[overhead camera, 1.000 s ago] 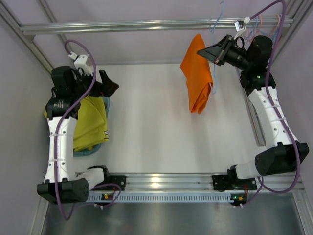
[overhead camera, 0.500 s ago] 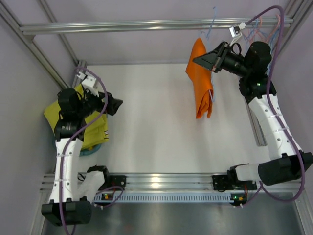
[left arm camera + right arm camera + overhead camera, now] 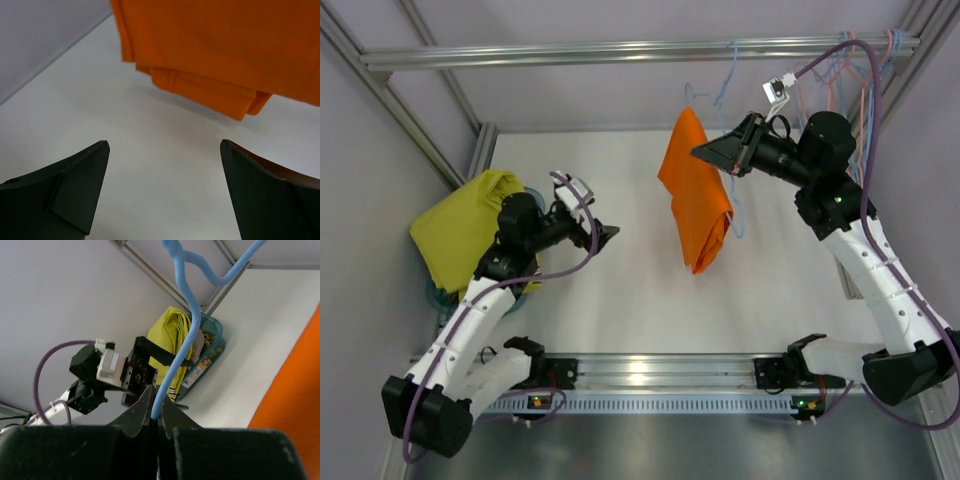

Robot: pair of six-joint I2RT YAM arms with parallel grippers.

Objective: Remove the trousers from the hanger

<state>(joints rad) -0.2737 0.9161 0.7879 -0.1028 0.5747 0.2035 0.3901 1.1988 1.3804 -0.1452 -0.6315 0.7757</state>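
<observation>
My left gripper will next grab the orange trousers on the part hanging down beside the hanger's bar, opposite my right gripper, to pull them off.
The orange trousers (image 3: 697, 198) hang folded on a light blue hanger (image 3: 712, 95) above the table's middle. My right gripper (image 3: 705, 153) is shut on the hanger's wire (image 3: 175, 365), holding it up. The orange cloth also shows in the right wrist view (image 3: 295, 410) and in the left wrist view (image 3: 220, 45), above and ahead of my left gripper. My left gripper (image 3: 605, 234) is open and empty, left of the orange trousers and pointing at them. The mustard yellow-green trousers (image 3: 460, 235) lie in a heap at the far left.
A teal bin (image 3: 210, 357) sits under the yellow-green heap at the left wall. Several more coloured hangers (image 3: 855, 70) hang from the metal rail (image 3: 620, 48) at the back right. White table surface (image 3: 620, 300) lies below the grippers.
My right gripper has carried the hanger and orange trousers leftward and nearer. My left gripper has left the yellow-green trousers at the left and swung right toward the orange ones.
</observation>
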